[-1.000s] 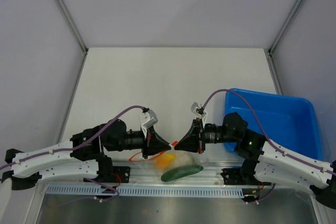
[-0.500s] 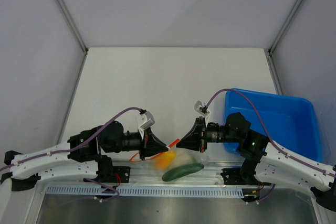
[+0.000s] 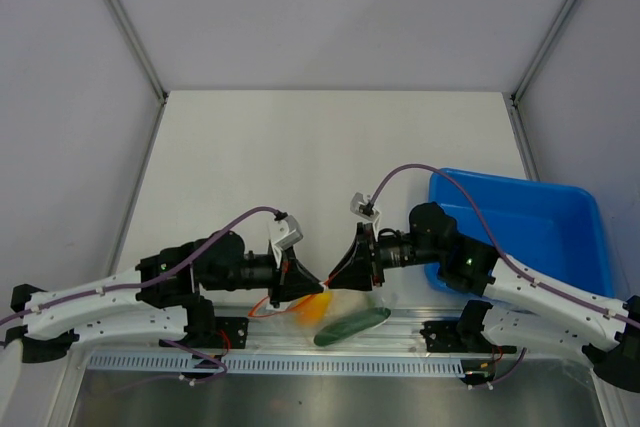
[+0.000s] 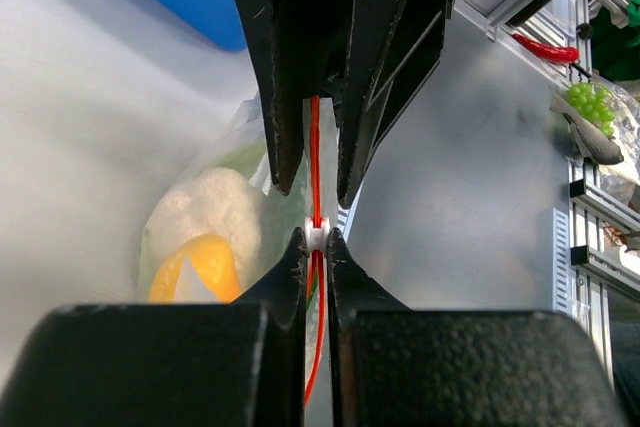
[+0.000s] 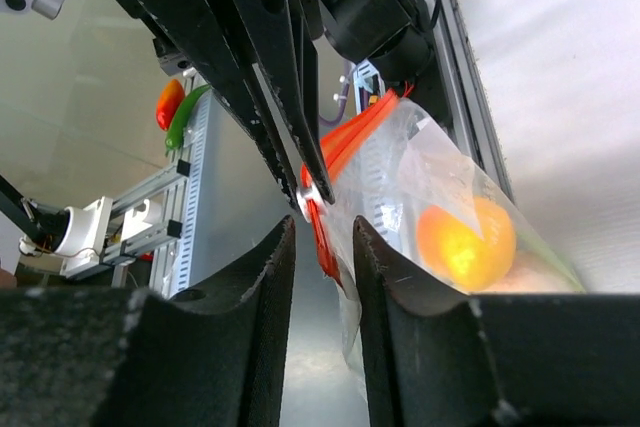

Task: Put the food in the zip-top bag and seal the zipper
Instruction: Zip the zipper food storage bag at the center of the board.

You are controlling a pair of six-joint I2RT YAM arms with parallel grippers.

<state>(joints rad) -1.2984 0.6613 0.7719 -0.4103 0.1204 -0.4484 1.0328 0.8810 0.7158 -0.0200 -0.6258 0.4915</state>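
Note:
The bag's zipper runs between my right gripper's open fingers and closing now would catch it, so it is time for my right gripper to close on the zipper.
The clear zip-top bag hangs between my two grippers at the table's near edge. Inside it are the yellow-orange fruit, the dark green cucumber and the pale leafy lump. My left gripper is shut on the white slider of the orange-red zipper. My right gripper faces it tip to tip. Its jaws stand apart, with the zipper strip running loose between them. The fruit also shows in the right wrist view.
A blue tray stands at the right of the table, behind the right arm. A slotted metal rail runs along the near edge below the bag. Both arm bases sit just behind it.
Both grippers have drawn closer together: the right arm shifted left and the left gripper shifted right. The bag with the food still hangs between them.

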